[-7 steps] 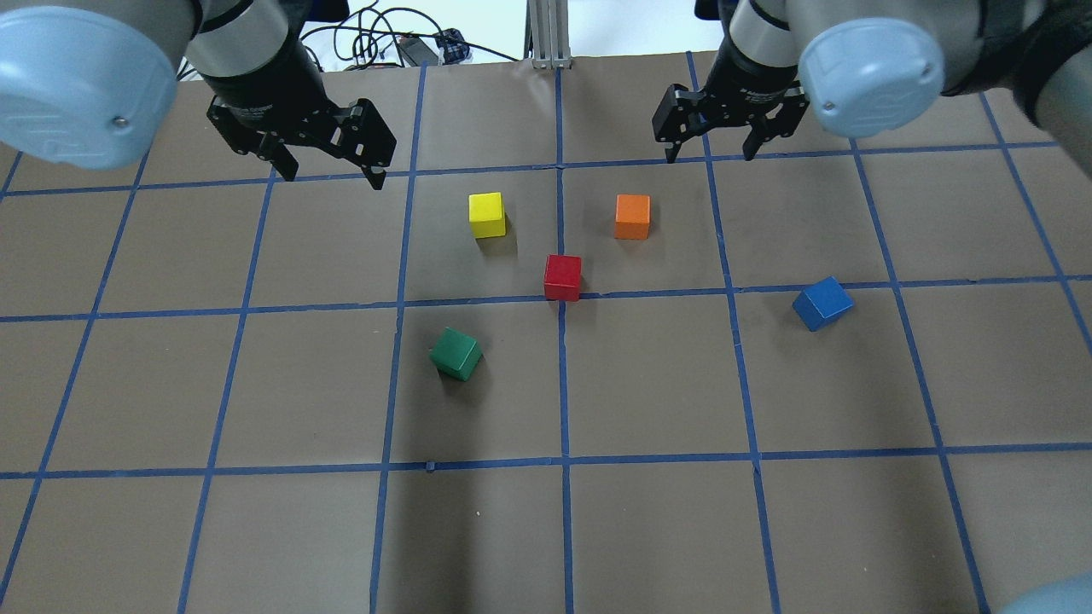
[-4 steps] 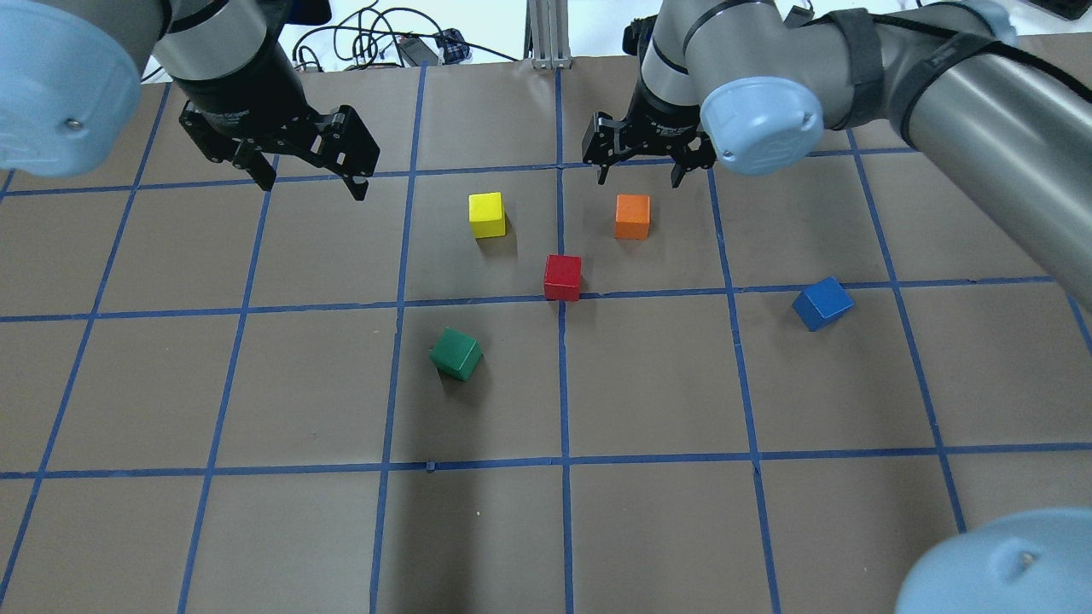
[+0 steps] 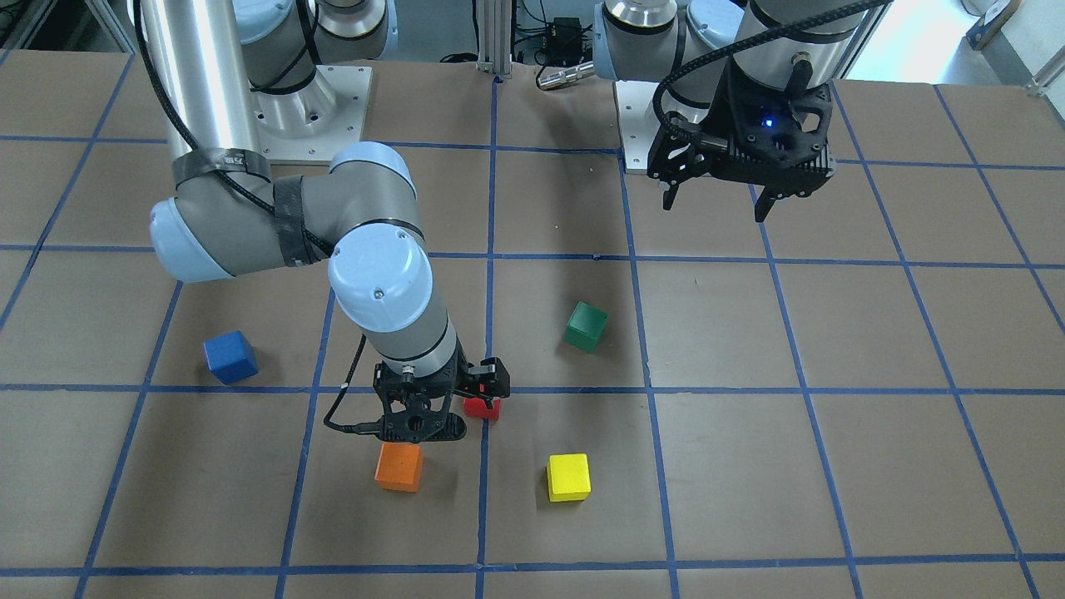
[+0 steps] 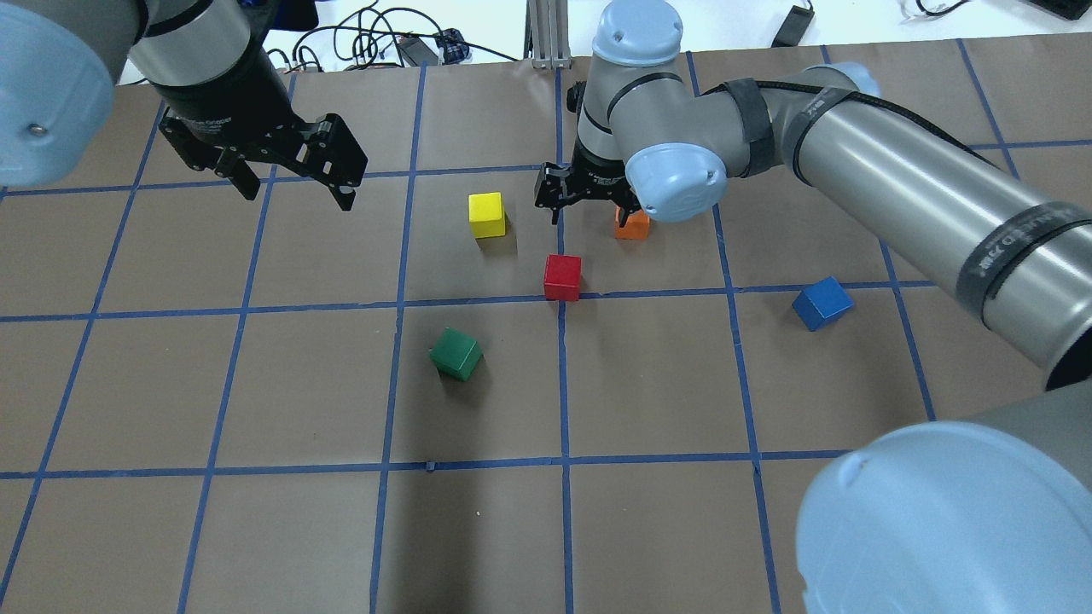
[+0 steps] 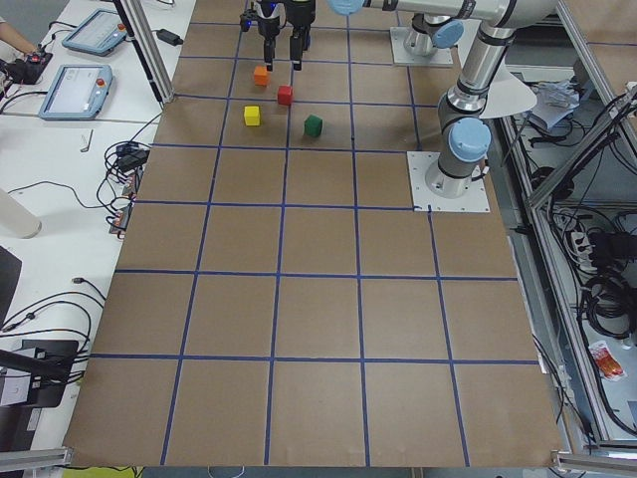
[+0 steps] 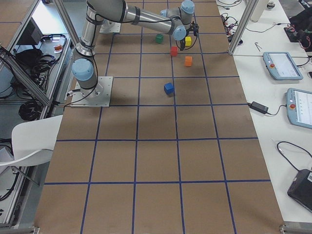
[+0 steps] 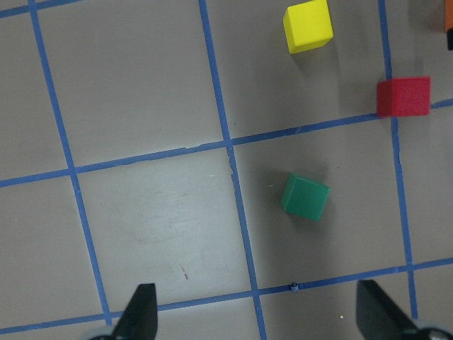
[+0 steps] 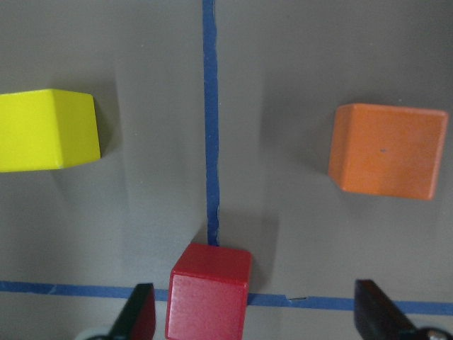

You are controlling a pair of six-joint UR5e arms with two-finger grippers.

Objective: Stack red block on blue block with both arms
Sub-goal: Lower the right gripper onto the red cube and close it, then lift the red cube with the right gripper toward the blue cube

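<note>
My right gripper is going to grab the red block by its opposite sides next, to stack it onto the blue block (image 3: 230, 358).
The red block (image 4: 563, 277) sits on a blue tape line near the table's middle. The blue block (image 4: 821, 303) lies apart at the right, rotated. My right gripper (image 4: 592, 211) is open and empty, hovering just beyond the red block, between the yellow and orange blocks. In the right wrist view the red block (image 8: 209, 292) lies at the bottom edge between the open fingers (image 8: 138, 315), nearer the left one. My left gripper (image 4: 297, 191) is open and empty, high over the far left; its wrist view shows the red block (image 7: 403, 96) far off.
A yellow block (image 4: 487, 214) and an orange block (image 4: 633, 224), the latter partly behind the right gripper, flank it. A green block (image 4: 455, 353) lies nearer the robot, left of centre. The brown table cover (image 4: 648, 512) carries a blue tape grid.
The right arm has swung left and forward from the far right to over the spot between the orange and yellow blocks. The left gripper drifted slightly left. No block has moved.
</note>
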